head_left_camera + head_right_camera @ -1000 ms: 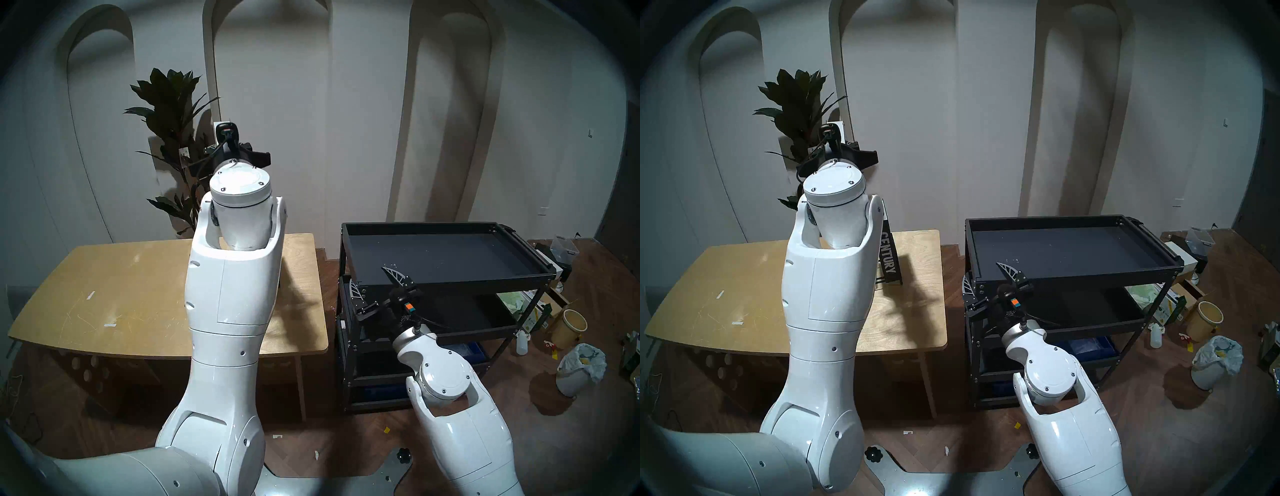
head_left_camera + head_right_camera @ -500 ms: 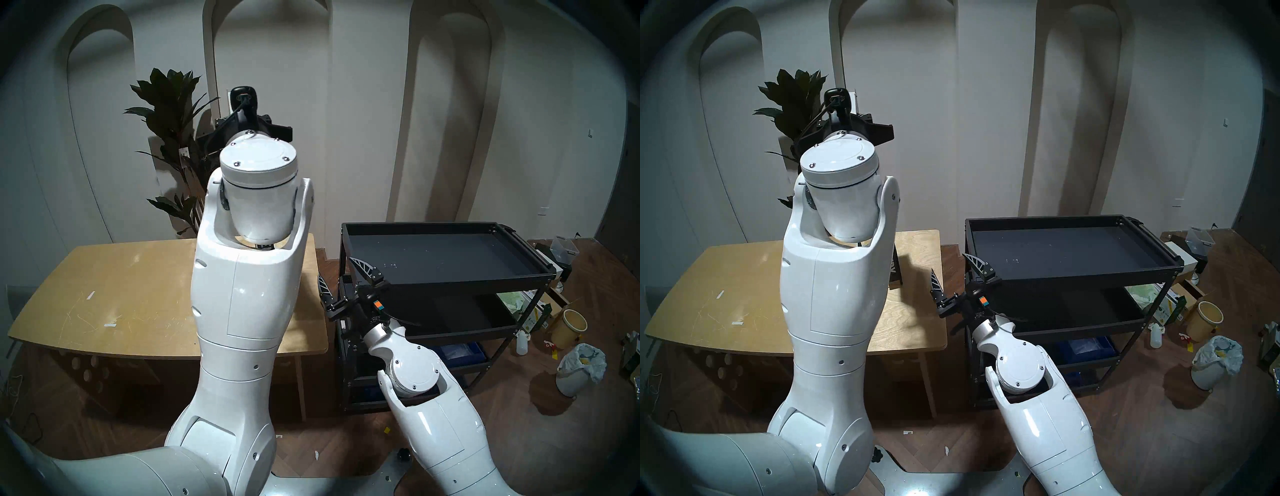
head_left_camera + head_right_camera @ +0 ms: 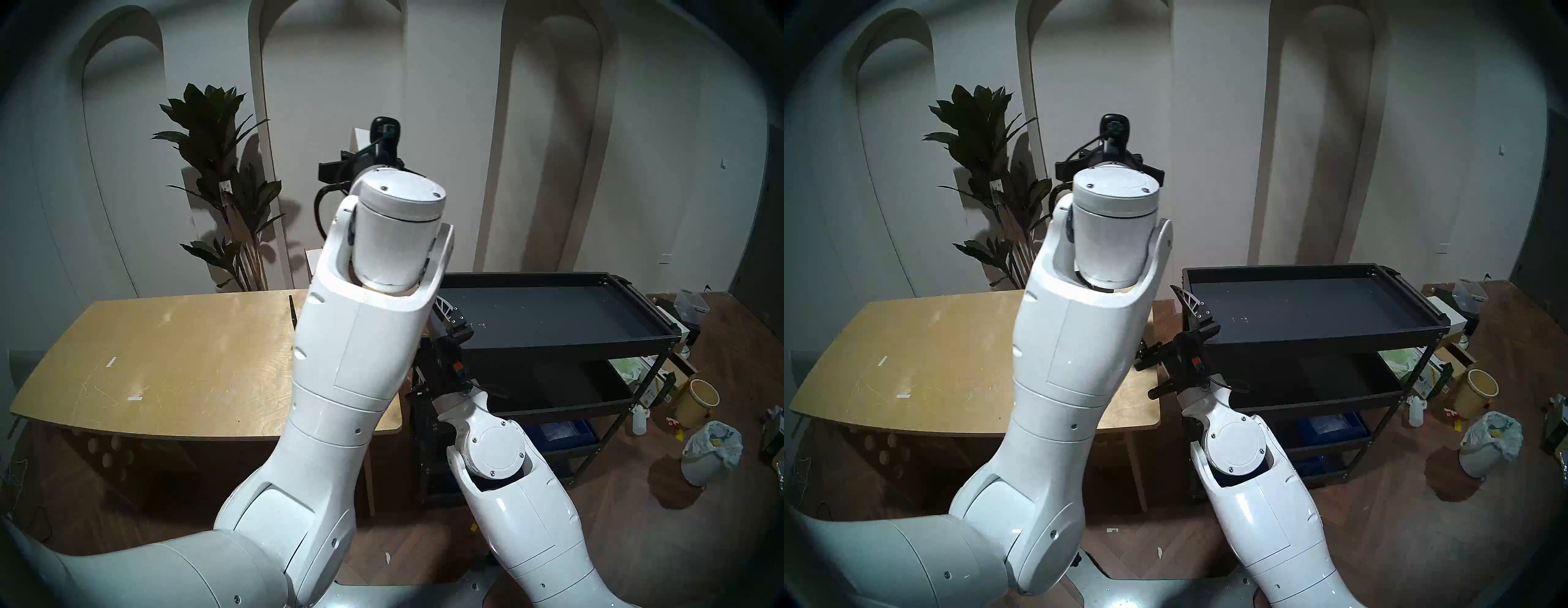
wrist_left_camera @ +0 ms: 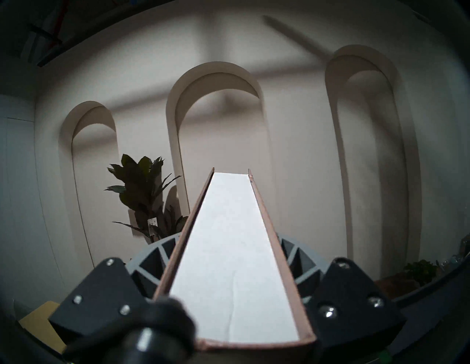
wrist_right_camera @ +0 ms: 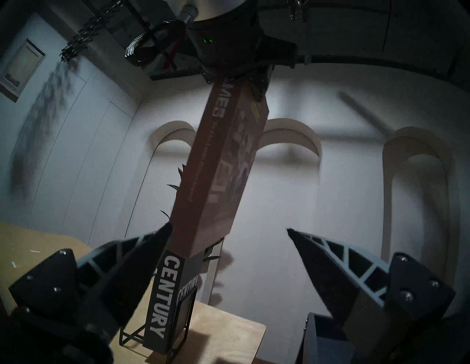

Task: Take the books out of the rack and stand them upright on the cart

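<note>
The top end of the brown book (image 5: 216, 165) is covered by my left gripper, so my right gripper should next grab the brown book by the lower part of its spine (image 5: 189, 209).
My left gripper (image 4: 229, 241) is shut on the top end of the brown book (image 4: 234, 267), whose white page edges fill the left wrist view. Seen from the right wrist, this book (image 5: 216, 165) hangs upright from that gripper, raised out of the rack (image 5: 132, 335). The black book (image 5: 162, 300) lettered "CENTURY" still stands in the wire rack on the wooden table (image 3: 169, 361). My right gripper (image 5: 229, 228) is open and empty, low between the table and the black cart (image 3: 551, 339). In the head views my left arm hides the rack and both books almost entirely.
A tall potted plant (image 3: 212, 148) stands behind the table by the arched wall. Boxes, a yellow bucket (image 3: 695, 403) and a white bagged bin (image 3: 708, 454) litter the floor right of the cart. The cart's lower shelves hold a blue bin (image 3: 560, 429).
My left arm lifted the brown book and swung it right, toward the cart. My right gripper moved left from the cart's front corner toward the table edge, staying open.
</note>
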`<state>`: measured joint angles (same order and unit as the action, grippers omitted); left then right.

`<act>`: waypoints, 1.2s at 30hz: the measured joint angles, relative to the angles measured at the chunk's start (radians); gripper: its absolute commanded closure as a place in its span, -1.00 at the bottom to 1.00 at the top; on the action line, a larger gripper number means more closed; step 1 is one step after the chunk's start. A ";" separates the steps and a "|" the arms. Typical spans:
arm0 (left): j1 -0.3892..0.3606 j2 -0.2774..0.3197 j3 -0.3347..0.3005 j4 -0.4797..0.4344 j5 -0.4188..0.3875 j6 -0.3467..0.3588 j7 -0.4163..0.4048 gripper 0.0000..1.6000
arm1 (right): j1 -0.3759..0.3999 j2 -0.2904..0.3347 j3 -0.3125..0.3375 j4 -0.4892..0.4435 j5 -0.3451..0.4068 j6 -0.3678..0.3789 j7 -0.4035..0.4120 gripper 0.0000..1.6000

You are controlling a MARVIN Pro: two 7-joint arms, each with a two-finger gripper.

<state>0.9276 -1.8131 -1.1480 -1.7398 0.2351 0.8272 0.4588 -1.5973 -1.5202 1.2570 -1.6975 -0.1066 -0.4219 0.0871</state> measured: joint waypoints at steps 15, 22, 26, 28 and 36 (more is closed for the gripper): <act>-0.063 -0.089 0.003 0.166 -0.007 -0.069 0.048 1.00 | 0.033 -0.030 -0.014 0.037 0.038 -0.055 -0.141 -1.00; -0.066 -0.113 -0.023 0.162 -0.032 -0.077 0.064 1.00 | 0.078 -0.047 -0.035 0.124 0.060 -0.071 -0.205 -1.00; -0.064 -0.122 -0.028 0.153 -0.044 -0.078 0.075 1.00 | 0.110 -0.058 -0.052 0.183 0.089 -0.070 -0.242 -1.00; -0.062 -0.124 -0.024 0.150 -0.045 -0.081 0.083 1.00 | 0.127 -0.063 -0.062 0.203 0.101 -0.069 -0.258 -1.00; -0.042 -0.127 0.023 0.153 -0.031 -0.098 0.112 1.00 | 0.191 -0.083 -0.104 0.232 0.151 -0.049 -0.295 -1.00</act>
<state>0.8853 -1.9402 -1.1254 -1.5864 0.2043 0.7289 0.5707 -1.4061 -1.6037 1.1525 -1.4650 0.0447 -0.4712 -0.2074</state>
